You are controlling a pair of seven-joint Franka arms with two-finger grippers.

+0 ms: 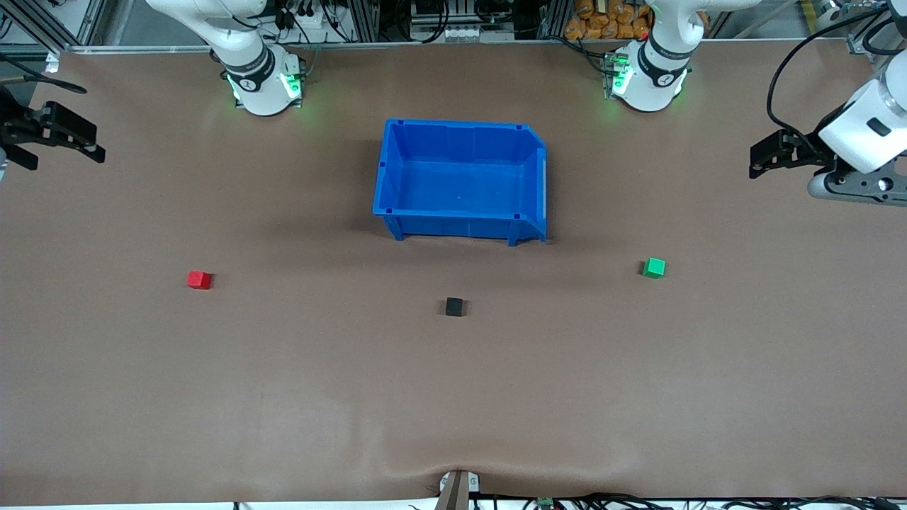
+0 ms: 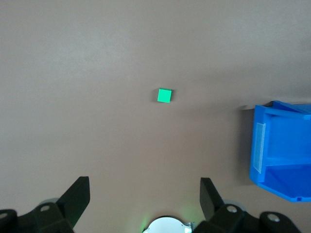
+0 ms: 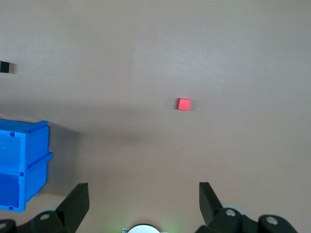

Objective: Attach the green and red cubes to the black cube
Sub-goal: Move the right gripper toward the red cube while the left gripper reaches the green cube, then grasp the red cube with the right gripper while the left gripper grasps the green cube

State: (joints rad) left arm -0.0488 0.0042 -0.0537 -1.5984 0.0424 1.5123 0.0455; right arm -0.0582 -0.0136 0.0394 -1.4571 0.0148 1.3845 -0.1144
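The red cube point(image 1: 199, 280) should be picked up next by its sides with my right gripper, so that I can attach it to the black cube point(image 1: 454, 307).
The black cube point(image 1: 454, 307) lies on the brown table, nearer to the front camera than the blue bin point(image 1: 453, 225). The red cube point(image 1: 199, 280) lies toward the right arm's end and also shows in the right wrist view point(image 3: 183, 104). The green cube point(image 1: 654, 267) lies toward the left arm's end and also shows in the left wrist view point(image 2: 164, 95). My left gripper point(image 1: 757, 161) point(image 2: 145, 187) is open and empty, up over its end of the table. My right gripper point(image 1: 67, 149) point(image 3: 144, 189) is open and empty over the table's edge at the right arm's end. All three cubes lie apart.
The blue bin is open-topped and empty, in the middle of the table near the arm bases; its corner shows in both wrist views point(image 2: 272, 145) point(image 3: 24, 165). The black cube shows at the edge of the right wrist view point(image 3: 5, 67).
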